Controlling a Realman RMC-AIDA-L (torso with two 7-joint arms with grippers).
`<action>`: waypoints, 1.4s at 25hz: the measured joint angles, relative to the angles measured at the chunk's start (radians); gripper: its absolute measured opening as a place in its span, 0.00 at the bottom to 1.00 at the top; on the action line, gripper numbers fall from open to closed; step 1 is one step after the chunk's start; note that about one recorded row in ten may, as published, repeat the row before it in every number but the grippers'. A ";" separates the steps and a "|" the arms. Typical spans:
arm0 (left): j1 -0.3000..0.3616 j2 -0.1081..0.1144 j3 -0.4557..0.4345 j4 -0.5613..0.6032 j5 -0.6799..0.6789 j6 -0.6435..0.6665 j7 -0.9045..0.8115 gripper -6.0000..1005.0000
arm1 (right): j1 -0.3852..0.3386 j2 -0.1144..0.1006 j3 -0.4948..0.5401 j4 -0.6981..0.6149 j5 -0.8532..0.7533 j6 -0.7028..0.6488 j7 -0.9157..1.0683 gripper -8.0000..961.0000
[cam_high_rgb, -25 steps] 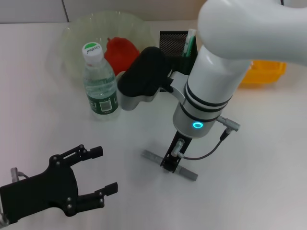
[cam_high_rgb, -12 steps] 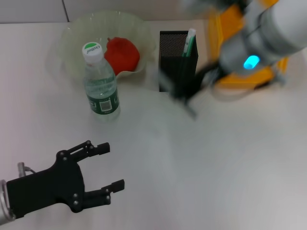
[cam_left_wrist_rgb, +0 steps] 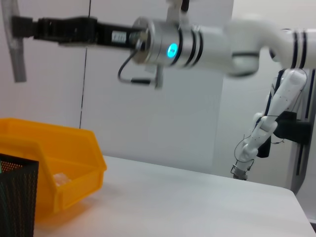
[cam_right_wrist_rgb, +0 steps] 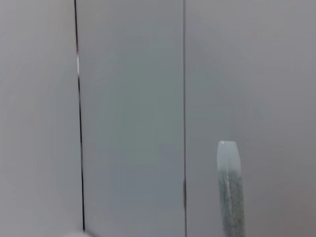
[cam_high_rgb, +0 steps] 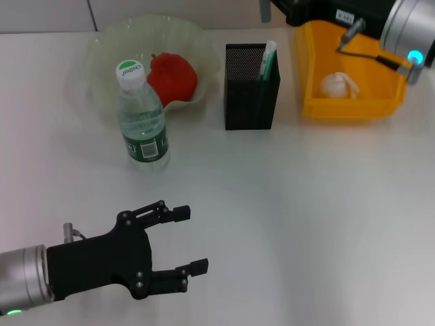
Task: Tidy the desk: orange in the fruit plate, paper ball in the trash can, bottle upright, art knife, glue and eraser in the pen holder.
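The grey art knife (cam_high_rgb: 264,8) hangs above the pen holder's rim (cam_high_rgb: 245,47) and would miss if I opened now. My right gripper needs to move it about 6 cm across, over the pen holder's opening, and about 5 cm down before letting go.
The orange (cam_high_rgb: 173,76) lies in the pale green fruit plate (cam_high_rgb: 102,58) at the back left. In front of the plate the bottle (cam_high_rgb: 141,115) stands upright. A green-and-white glue stick (cam_high_rgb: 267,60) pokes out of the black mesh pen holder (cam_high_rgb: 251,87). The paper ball (cam_high_rgb: 340,85) rests in the yellow trash can (cam_high_rgb: 350,105). My right gripper (cam_high_rgb: 275,8) is raised behind the pen holder, shut on the grey art knife (cam_high_rgb: 264,8) (cam_left_wrist_rgb: 15,49) (cam_right_wrist_rgb: 230,187). Low at the front left, my left gripper (cam_high_rgb: 192,240) is open and holds nothing. The eraser is out of view.
The white desk (cam_high_rgb: 306,217) stretches bare from the middle to the front right. My right arm (cam_high_rgb: 408,27) reaches across the back right corner above the yellow bin. A wall stands behind the desk.
My right arm lifted the art knife off the desk's middle and swung it to the back, above the pen holder. My left gripper slid a little to the right.
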 joint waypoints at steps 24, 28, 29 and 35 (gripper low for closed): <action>-0.058 -0.001 0.002 0.002 -0.006 0.004 -0.008 0.84 | 0.013 -0.004 0.055 0.578 0.380 -0.440 -0.540 0.38; -0.065 0.001 -0.003 0.004 -0.007 0.005 -0.013 0.84 | -0.121 -0.052 0.064 0.509 0.283 -0.635 -0.428 0.55; -0.066 0.002 -0.004 0.005 -0.007 0.005 -0.013 0.84 | -0.143 -0.069 0.070 0.493 0.220 -0.692 -0.400 0.59; -0.078 0.002 -0.008 0.005 -0.007 0.001 -0.025 0.84 | -0.246 -0.085 0.293 0.446 -0.270 -0.972 -0.367 0.80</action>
